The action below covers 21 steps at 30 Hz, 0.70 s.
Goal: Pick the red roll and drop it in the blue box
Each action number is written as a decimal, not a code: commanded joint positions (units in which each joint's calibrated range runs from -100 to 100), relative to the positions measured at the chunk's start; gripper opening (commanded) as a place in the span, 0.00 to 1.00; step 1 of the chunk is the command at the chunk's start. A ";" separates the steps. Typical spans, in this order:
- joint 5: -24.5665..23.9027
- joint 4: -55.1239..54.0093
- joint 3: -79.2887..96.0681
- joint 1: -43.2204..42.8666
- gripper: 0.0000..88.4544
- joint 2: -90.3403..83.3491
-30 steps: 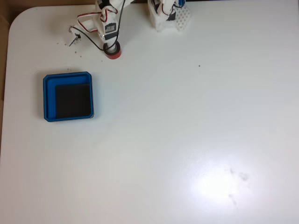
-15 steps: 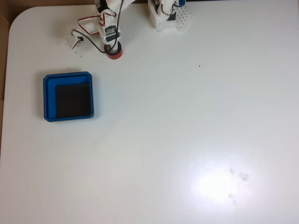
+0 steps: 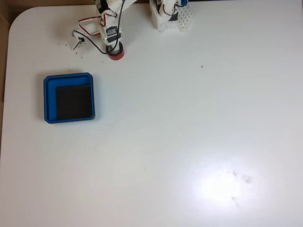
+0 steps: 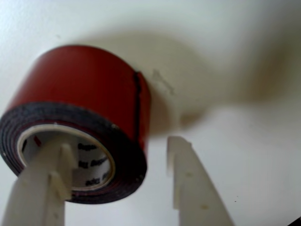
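My gripper takes hold of the red roll by its side (image 3: pixel 117 56) next, to drop it in the blue box.
The red roll (image 3: pixel 117 54) stands on the white table near its far edge, up and to the right of the blue box (image 3: pixel 50 99) in the fixed view. My gripper (image 3: pixel 113 47) is right over the roll. In the wrist view the red roll (image 4: pixel 84 80) fills the left side, its dark ring face and pale core toward the camera. My gripper (image 4: pixel 120 143) straddles the roll's wall: the left finger is inside the core and the right finger (image 4: pixel 188 179) is outside, a small gap away. The jaws are open.
The arm's white base (image 3: pixel 170 16) stands at the table's far edge, with red and black cables looping over the wrist. Small dark bits (image 3: pixel 75 41) lie left of the gripper. The table's rounded corner (image 3: pixel 16 19) is at the upper left.
The wrist and its cables shifted slightly over the roll during the first half second, and the roll nudged a little to the right. Since then nothing has visibly moved.
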 commanded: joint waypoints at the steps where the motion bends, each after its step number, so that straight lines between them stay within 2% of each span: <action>1: -0.33 0.21 -3.42 0.35 0.03 -0.06; 3: -0.33 0.21 -3.42 0.35 0.00 -0.14; 15: -0.24 0.29 -3.51 0.64 0.01 -0.81; 21: -0.15 0.29 -4.14 0.54 0.01 -6.83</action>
